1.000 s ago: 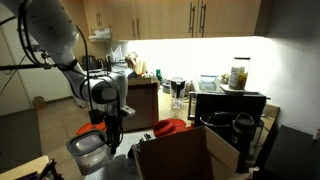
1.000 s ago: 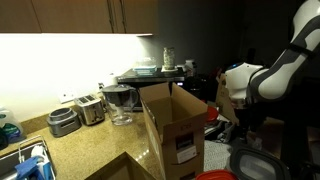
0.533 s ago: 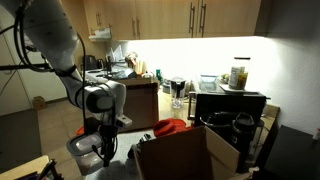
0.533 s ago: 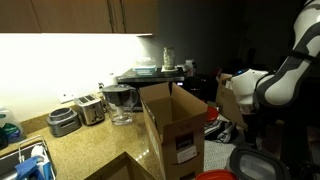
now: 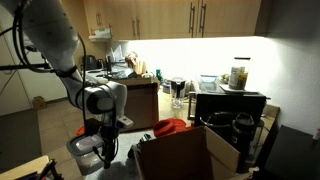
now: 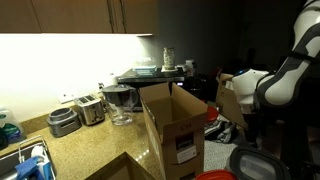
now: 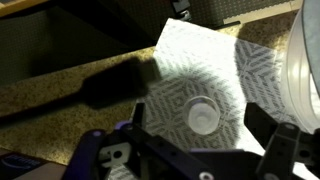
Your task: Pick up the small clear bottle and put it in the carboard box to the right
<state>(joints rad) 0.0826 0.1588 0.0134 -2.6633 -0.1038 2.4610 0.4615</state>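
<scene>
My gripper needs to close on the bottle between its fingers in the wrist view.
In the wrist view the small clear bottle (image 7: 203,117) stands upright on a patterned paper towel (image 7: 190,50), and I see its round cap from straight above. My gripper (image 7: 205,138) is open, with one finger on each side of the bottle and neither touching it. In both exterior views the arm reaches down low beside the open cardboard box (image 5: 185,155) (image 6: 172,122), with the gripper (image 5: 105,152) close to the counter. I cannot make out the bottle in either exterior view.
A clear lidded container (image 5: 84,149) (image 6: 256,163) sits close to the gripper. A red object (image 5: 170,127) lies behind the box. A toaster (image 6: 90,108) and a glass pot (image 6: 120,104) stand on the far counter. A white rounded object (image 7: 305,70) is beside the paper towel.
Over the last second the arm has come down, bringing the gripper low beside the box. The arm has barely moved in the last half second.
</scene>
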